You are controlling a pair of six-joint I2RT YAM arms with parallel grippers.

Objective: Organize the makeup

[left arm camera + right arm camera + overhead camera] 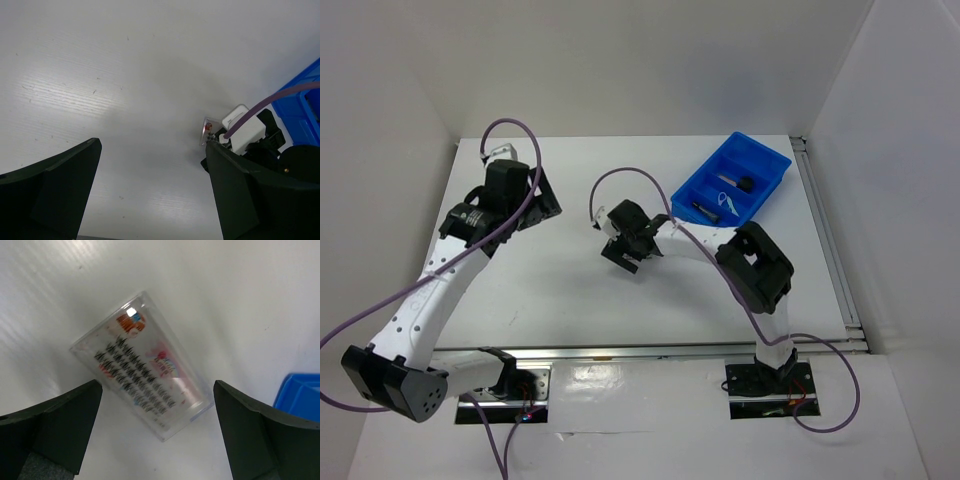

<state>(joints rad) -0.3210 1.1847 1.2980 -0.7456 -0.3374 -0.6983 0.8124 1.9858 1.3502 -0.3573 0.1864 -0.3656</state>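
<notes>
My right gripper's fingers are above the top of the crooked clear flat packet, so it isn't time to close yet. My right gripper needs to go about 6 cm outward and about 3 cm to the right first and then close on the packet.
The white red-printed sachet, a clear flat packet with rows of black lashes, lies flat on the white table. My right gripper is open just above it, one finger on each side, not touching. In the top view the right gripper hides the sachet. The left wrist view shows one corner of the sachet. The tiny black cube, pale blue scissors and slim black tube lie in the blue bin. My left gripper is open and empty at the back left. The tan cylinder is in the blue bin.
The blue divided bin stands at the back right, and its corner shows in the right wrist view. White walls close in the table on the left, back and right. A purple cable loops over each arm.
</notes>
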